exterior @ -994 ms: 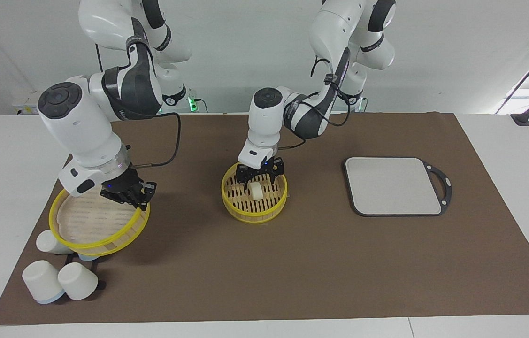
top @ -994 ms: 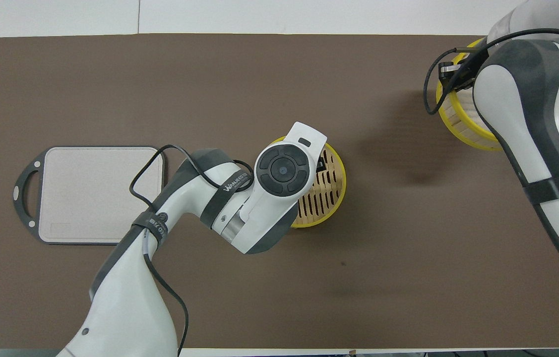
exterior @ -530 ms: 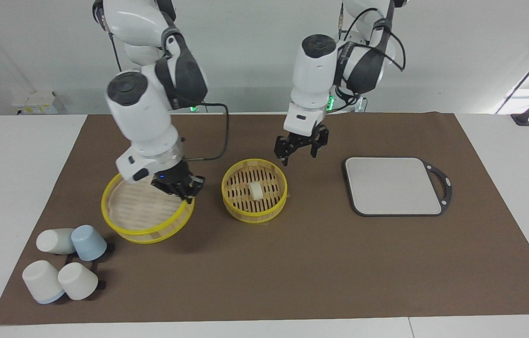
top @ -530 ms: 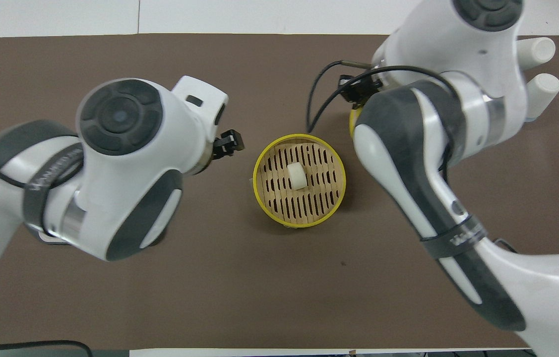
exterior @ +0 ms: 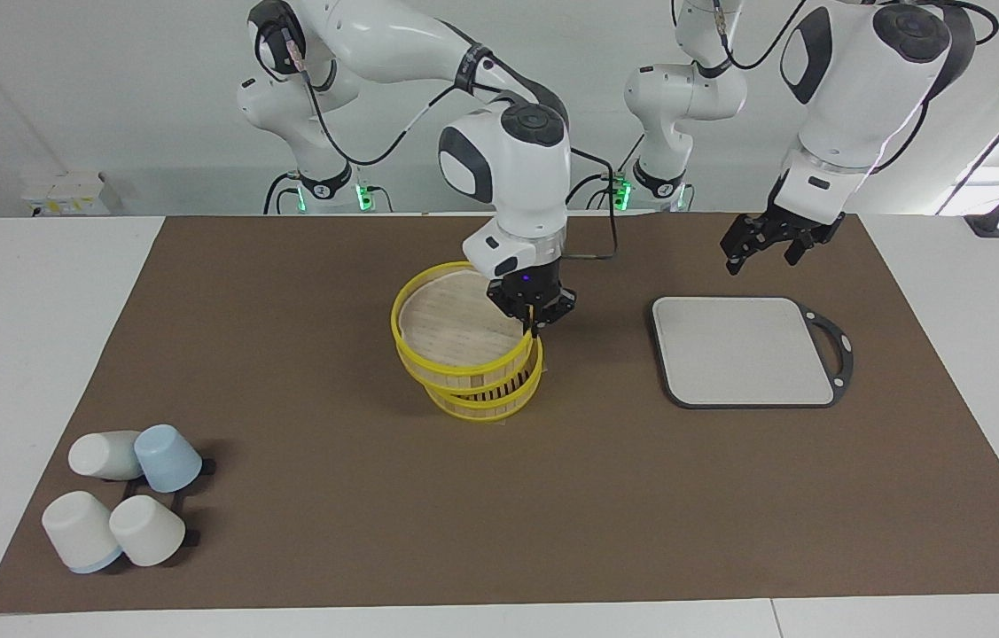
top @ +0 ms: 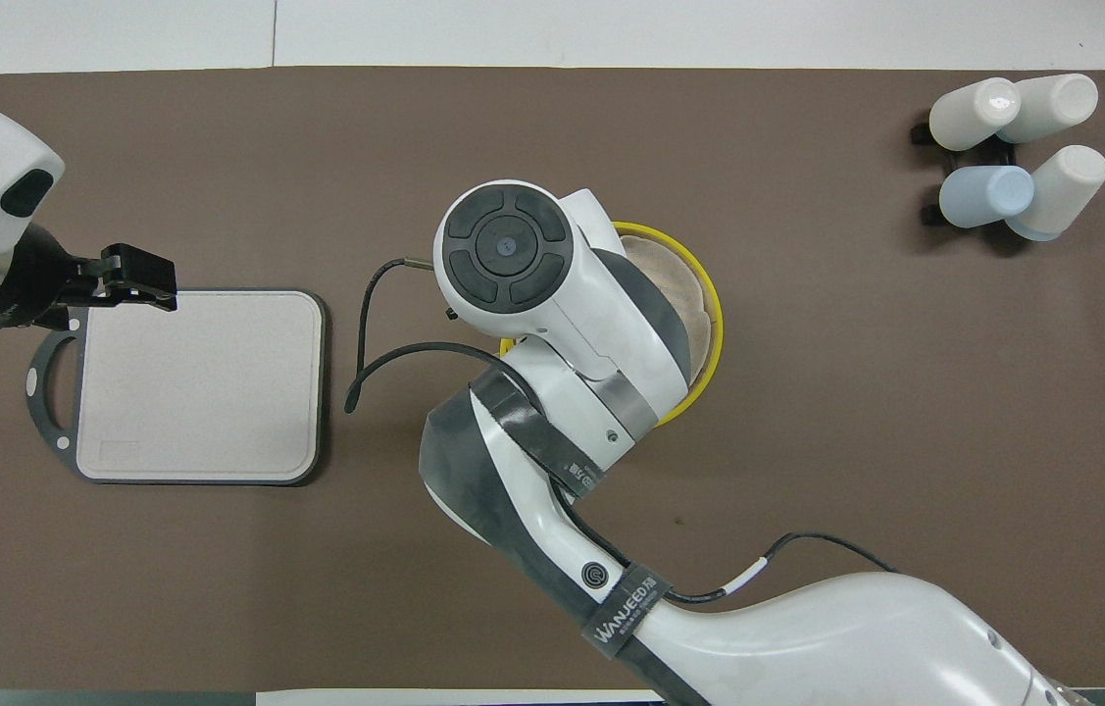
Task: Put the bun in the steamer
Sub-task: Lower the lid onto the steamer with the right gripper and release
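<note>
The lid's yellow rim [top: 718, 326] hangs tilted and off-centre; my right gripper should keep holding until it lines up with the steamer.
The steamer's basket [exterior: 492, 400] stands mid-table, yellow-rimmed. My right gripper [exterior: 535, 320] is shut on the rim of the steamer's lid [exterior: 453, 324], a yellow-rimmed bamboo cover. It holds that lid tilted right over the basket; I cannot tell if they touch. In the overhead view only part of the lid [top: 699, 294] shows past the right arm. The bun is hidden under the lid. My left gripper [exterior: 761, 245] is open and empty, raised over the grey board's edge farthest from the robots; it also shows in the overhead view [top: 135, 287].
A grey board with a black handle [exterior: 743, 350] lies toward the left arm's end, also in the overhead view [top: 199, 382]. Several upturned cups [exterior: 122, 496] sit at the right arm's end, farther from the robots, also in the overhead view [top: 1013, 147].
My right gripper carried the lid from the right arm's end to over the basket, covering the bun. My left gripper drew away from the steamer to over the board.
</note>
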You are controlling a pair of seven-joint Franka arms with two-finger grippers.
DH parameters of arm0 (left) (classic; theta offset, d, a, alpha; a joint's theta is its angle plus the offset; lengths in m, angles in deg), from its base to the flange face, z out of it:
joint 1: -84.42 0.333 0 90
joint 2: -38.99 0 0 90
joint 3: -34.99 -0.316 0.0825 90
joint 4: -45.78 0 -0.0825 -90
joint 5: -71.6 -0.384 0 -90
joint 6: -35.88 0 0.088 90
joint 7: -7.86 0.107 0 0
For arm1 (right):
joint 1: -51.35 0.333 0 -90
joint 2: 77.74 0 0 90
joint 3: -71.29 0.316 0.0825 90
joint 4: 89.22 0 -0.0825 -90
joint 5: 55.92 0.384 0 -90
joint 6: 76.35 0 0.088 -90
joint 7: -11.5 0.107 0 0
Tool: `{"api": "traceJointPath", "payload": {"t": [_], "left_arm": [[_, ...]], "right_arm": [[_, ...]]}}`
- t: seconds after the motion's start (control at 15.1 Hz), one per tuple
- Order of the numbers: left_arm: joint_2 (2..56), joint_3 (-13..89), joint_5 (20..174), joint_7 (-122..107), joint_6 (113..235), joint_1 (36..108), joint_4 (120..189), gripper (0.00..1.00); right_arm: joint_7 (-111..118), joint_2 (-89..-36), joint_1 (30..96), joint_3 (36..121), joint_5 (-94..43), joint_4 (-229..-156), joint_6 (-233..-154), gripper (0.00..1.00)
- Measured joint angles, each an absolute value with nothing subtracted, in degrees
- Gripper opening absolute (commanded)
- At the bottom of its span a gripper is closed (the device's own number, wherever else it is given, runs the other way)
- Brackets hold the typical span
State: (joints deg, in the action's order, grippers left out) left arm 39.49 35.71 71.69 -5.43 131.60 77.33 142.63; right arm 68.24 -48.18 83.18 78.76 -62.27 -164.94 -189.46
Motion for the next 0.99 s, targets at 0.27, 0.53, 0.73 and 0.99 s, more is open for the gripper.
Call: {"api": "traceJointPath", "payload": {"t": [0.27,0.53,0.73,0.99], "left_arm": [[39.66,35.73,71.69,3.11,130.53,82.66,142.61,1.00],[40.11,35.85,71.69,6.30,128.59,84.54,141.17,1.00],[40.25,33.77,71.69,6.31,126.61,81.97,139.71,1.00],[40.30,28.50,71.69,6.38,125.57,76.99,139.03,1.00]], "right_arm": [[69.37,-47.03,84.29,78.77,-62.27,-165.26,-191.05,0.00],[69.82,-46.89,84.73,78.63,-62.28,-168.96,-195.37,0.00],[69.82,-47.04,84.73,78.49,-62.28,-170.43,-196.14,0.00],[69.82,-47.80,84.73,78.49,-62.28,-171.99,-196.15,0.00]]}}
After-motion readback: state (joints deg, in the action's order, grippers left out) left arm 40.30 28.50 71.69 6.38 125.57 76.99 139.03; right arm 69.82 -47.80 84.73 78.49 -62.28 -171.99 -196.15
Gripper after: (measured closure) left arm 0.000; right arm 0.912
